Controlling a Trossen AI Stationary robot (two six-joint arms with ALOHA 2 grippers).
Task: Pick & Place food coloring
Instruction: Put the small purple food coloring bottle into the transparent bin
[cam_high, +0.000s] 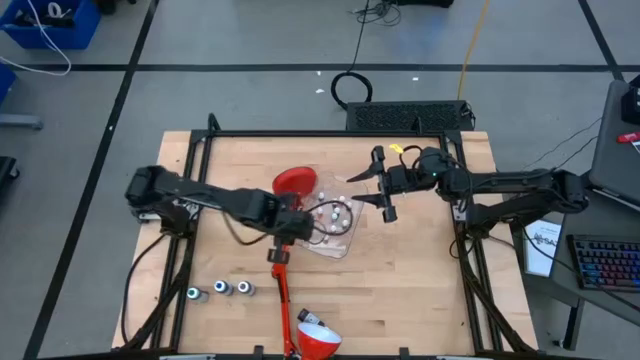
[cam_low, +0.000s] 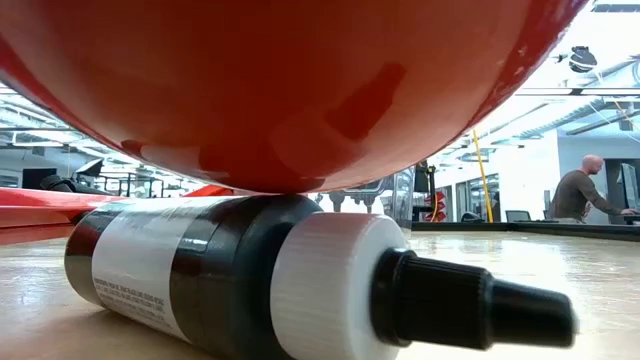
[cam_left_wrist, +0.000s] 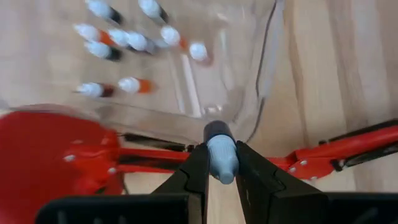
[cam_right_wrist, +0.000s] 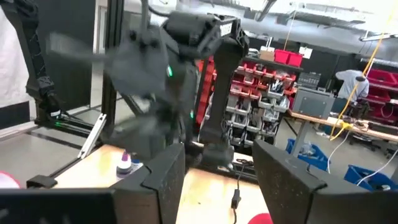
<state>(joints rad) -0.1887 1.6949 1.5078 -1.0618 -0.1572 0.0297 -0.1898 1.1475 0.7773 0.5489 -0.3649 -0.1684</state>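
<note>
The bottle's dark body (cam_left_wrist: 217, 129) hangs above and short of the clear tub in the left wrist view. The bottle should move about 12 cm down and about 5 cm across, into the tub, next in my left gripper, before its release.
A clear plastic tub (cam_high: 343, 243) at mid-table holds several tiny white-topped bottles (cam_high: 331, 215), some tinted red (cam_left_wrist: 134, 84). My left gripper (cam_high: 293, 228) is at the tub's left rim, shut on a tiny dark bottle (cam_left_wrist: 219, 149) like those in the tub. Three more dark bottles with pale tops (cam_high: 222, 289) stand near the table's near-left corner. A fourth (cam_high: 309, 317) lies on its side under the red lamp's head, filling the low view (cam_low: 250, 270). My right gripper (cam_high: 383, 186) hangs open just right of the tub, holding nothing. My left gripper pinches the dark bottle's pale top (cam_left_wrist: 222, 163) between its two fingers (cam_left_wrist: 194, 171). The dark body (cam_left_wrist: 217, 131) sticks out past the fingertips toward the tub wall (cam_left_wrist: 252, 93). The bottle is lifted clear, above the lamp's red arm.
A red desk lamp lies along the table: round base (cam_high: 295, 181) left of the tub, arm (cam_high: 283, 290) running toward the near edge, head (cam_high: 320, 342) at that edge. A black frame edges the table. Bare wood shows to the right of the tub (cam_high: 420, 270).
</note>
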